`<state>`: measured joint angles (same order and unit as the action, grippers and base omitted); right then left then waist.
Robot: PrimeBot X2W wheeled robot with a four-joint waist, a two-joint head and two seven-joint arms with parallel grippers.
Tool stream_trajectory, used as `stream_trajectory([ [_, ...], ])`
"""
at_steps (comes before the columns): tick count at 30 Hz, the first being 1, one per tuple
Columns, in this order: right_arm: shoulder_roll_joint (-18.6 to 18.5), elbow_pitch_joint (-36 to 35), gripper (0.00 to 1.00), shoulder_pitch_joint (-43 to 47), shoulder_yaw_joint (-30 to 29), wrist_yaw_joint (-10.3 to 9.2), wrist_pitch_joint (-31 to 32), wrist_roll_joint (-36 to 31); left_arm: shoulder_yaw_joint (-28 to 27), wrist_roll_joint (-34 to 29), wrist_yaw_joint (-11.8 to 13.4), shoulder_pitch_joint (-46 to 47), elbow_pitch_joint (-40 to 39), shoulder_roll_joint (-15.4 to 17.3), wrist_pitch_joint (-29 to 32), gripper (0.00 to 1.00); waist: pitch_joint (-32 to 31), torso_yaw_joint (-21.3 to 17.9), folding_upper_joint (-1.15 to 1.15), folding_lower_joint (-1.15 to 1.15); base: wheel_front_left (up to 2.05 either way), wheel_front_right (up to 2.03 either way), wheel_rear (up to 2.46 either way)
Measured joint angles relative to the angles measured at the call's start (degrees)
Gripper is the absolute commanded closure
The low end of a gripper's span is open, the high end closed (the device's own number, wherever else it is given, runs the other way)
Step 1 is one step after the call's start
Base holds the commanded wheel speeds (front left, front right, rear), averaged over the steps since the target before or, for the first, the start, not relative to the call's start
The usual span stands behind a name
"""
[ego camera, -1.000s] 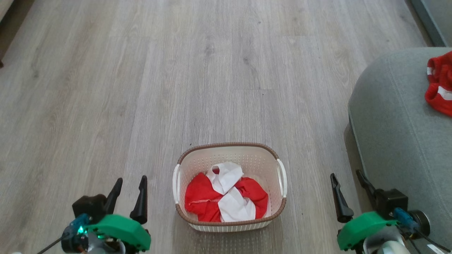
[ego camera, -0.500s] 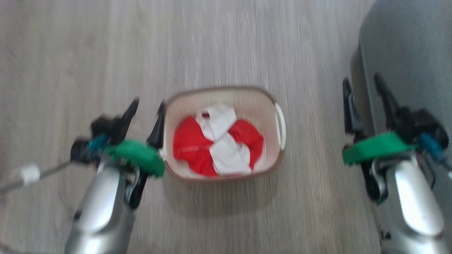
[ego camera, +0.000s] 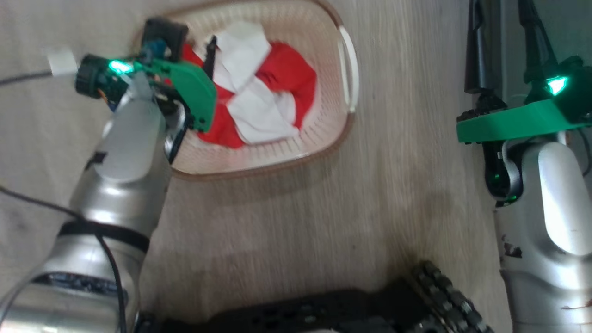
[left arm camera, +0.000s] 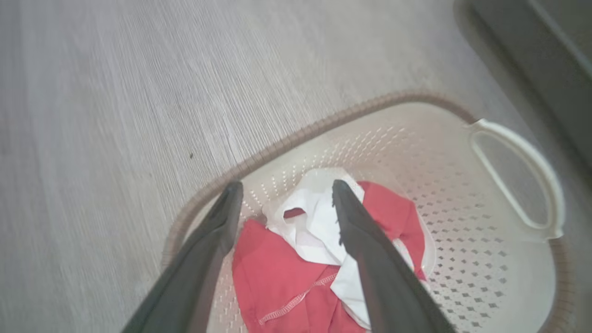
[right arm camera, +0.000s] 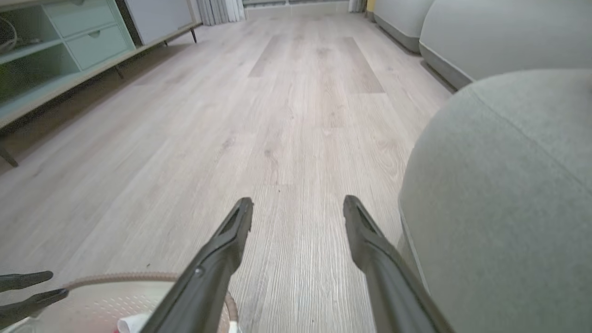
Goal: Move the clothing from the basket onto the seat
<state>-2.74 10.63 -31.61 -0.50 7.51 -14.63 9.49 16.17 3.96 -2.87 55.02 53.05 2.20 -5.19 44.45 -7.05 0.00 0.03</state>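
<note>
My left gripper will next grab the white fold (ego camera: 244, 50) to move the clothing, as it stands up while the red fabric (ego camera: 288, 72) lies loose in the basket.
The cream basket (ego camera: 259, 170) stands on the wood floor, holding the crumpled red and white clothing (ego camera: 287, 69). My left gripper (ego camera: 203, 51) hangs open over the basket's left side, just above the clothing and touching nothing. In the left wrist view its fingers (left arm camera: 286, 185) straddle the white fold of the clothing (left arm camera: 277, 277) inside the basket (left arm camera: 296, 138). My right gripper (ego camera: 502, 27) is open and empty, low beside the grey-green seat (ego camera: 576, 27). The right wrist view shows that gripper (right arm camera: 298, 201) over bare floor, the seat (right arm camera: 499, 185) to its right and the basket (right arm camera: 138, 278) at the lower left.
My own black wheeled base (ego camera: 323, 305) fills the bottom of the head view. In the right wrist view a pale green cabinet (right arm camera: 46, 55) lines the far left, and more grey upholstery (right arm camera: 485, 32) stands at the back right. Open wood floor (right arm camera: 300, 92) lies between them.
The head camera has tipped down, so the basket sits higher in view. My left gripper has come from beside the basket to over its left side, above the clothing. Both grippers stay open.
</note>
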Motion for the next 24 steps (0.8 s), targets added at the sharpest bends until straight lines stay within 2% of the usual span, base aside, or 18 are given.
stream_trajectory([
  [5, 0.0, -0.3, 0.00, 0.0, 1.3, 0.00, 0.0, 1.6, -0.6, 0.0, 2.2, 4.6, 6.5, 0.3, 1.8, 0.00, 6.1, -3.1, 0.00, -0.01, 0.00, 0.00, 0.00],
  [10, 0.0, -0.6, 0.00, 0.1, 2.5, 0.00, 0.0, 2.8, -1.3, 0.0, 3.1, 9.6, 11.2, 1.8, 2.1, 0.00, 10.1, -6.0, 0.00, -0.02, 0.00, 0.00, 0.00],
  [24, 0.0, -1.5, 0.00, 0.7, 4.4, 0.00, 0.0, 4.8, -1.3, 0.2, 4.3, 15.4, 18.1, 3.8, 1.5, 0.00, 13.1, -8.9, 0.00, -0.03, 0.00, 0.00, 0.00],
])
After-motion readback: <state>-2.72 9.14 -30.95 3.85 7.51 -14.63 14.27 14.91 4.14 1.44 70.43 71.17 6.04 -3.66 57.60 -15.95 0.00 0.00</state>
